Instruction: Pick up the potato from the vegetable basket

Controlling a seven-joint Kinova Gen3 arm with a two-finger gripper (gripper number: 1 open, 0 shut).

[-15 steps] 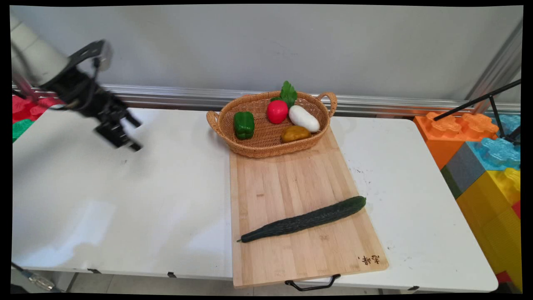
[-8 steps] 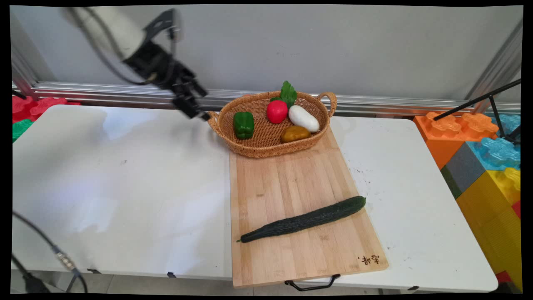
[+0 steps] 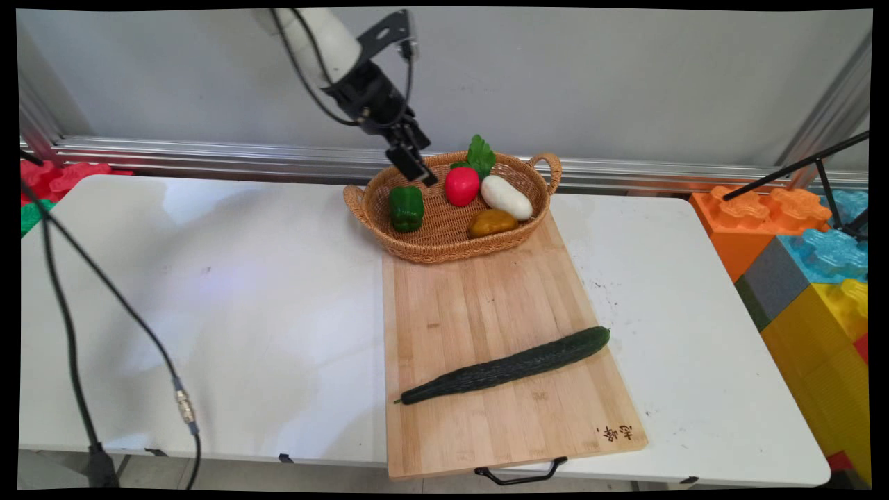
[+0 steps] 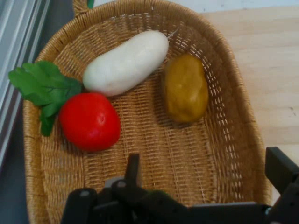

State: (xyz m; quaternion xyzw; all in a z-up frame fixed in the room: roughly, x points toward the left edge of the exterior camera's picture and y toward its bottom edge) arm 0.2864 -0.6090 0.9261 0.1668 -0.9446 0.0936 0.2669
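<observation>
My gripper picks up the brown potato (image 3: 492,222) by its long sides next, to move it from the wicker basket to the cutting board (image 3: 483,308).
My gripper (image 3: 418,171) hangs open over the back left part of a wicker basket (image 3: 444,251), just above a green pepper (image 3: 406,207). A red tomato (image 3: 462,185) with a green leaf (image 3: 480,154), a white radish (image 3: 507,197) and a brown potato (image 3: 492,222) also lie in the basket. In the hand view the gripper (image 4: 205,165) is empty over the basket's woven floor (image 4: 154,140), with the tomato (image 4: 89,121), leaf (image 4: 39,86), radish (image 4: 125,62) and potato (image 4: 185,87) ahead of it. The linkage hides the pepper there.
The basket rests on the far end of a wooden cutting board (image 3: 486,305), and a long dark cucumber (image 3: 507,366) lies across its near end. Large coloured blocks (image 3: 806,264) stand off the table's right side. Black cables (image 3: 104,298) hang at the left.
The gripper has swung from over the table's left side to the right and back, and is now over the basket's left part.
</observation>
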